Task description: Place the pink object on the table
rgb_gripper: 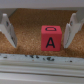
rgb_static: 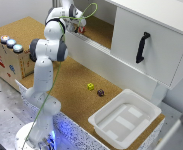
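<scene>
The pink block has two opposite sides on either side of its letter A, and my gripper needs to grab it by those sides next.
The pink object [rgb_gripper: 51,38] is a small pinkish-red block with black letters A and D, resting on the cork-lined shelf [rgb_gripper: 27,35] of the white cabinet. In the wrist view it lies between my fingers, closer to one finger [rgb_gripper: 71,29] than to the other. My gripper [rgb_gripper: 38,44] is open around it and the block stands free on the cork. In the exterior view the gripper [rgb_static: 79,26] reaches into the shelf at the upper middle, with a red speck of the pink object [rgb_static: 81,30] at its tip. The table [rgb_static: 66,85] lies below the shelf.
A small yellow cube [rgb_static: 90,86] and a dark maroon piece [rgb_static: 100,92] lie on the table. A white tray [rgb_static: 126,120] stands at the exterior view's lower right. A brown box with round buttons [rgb_static: 8,55] is at the left. The cabinet door [rgb_static: 142,47] has a black handle.
</scene>
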`<state>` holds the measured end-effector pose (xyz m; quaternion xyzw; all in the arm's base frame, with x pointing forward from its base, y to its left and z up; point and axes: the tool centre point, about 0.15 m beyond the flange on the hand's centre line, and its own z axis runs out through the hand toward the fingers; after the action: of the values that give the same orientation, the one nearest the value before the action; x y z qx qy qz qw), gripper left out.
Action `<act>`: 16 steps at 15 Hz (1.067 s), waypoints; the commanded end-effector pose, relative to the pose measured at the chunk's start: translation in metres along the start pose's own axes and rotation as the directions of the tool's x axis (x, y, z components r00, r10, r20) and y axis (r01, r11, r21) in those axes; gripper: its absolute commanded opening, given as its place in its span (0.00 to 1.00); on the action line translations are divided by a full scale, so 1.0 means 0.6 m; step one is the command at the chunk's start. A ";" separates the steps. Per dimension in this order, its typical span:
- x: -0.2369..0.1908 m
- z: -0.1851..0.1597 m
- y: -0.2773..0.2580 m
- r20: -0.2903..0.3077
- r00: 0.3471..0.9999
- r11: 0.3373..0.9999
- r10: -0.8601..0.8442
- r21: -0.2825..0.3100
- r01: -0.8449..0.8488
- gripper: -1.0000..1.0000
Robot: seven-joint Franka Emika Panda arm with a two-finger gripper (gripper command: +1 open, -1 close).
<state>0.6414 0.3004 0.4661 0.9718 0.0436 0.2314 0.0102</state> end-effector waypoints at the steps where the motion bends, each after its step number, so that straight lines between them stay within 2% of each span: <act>1: 0.071 0.025 0.007 0.117 0.993 0.999 0.023 -0.038 -0.019 1.00; 2: 0.076 0.026 0.005 0.119 0.993 1.000 0.011 -0.017 -0.009 0.00; 4: 0.081 0.022 0.004 0.104 0.995 1.000 0.011 0.008 -0.012 0.00; 7: 0.085 0.029 0.012 0.115 0.993 0.999 0.016 0.034 -0.020 0.00; 11: 0.072 0.027 0.035 0.115 0.993 0.999 0.035 0.031 -0.039 0.00; 13: 0.055 0.010 0.033 0.096 0.995 0.999 0.029 0.025 -0.031 0.00; 16: -0.001 -0.059 0.052 0.015 0.999 0.999 0.048 0.007 -0.048 0.00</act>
<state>0.6606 0.2917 0.4684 0.9716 0.0269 0.2348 0.0077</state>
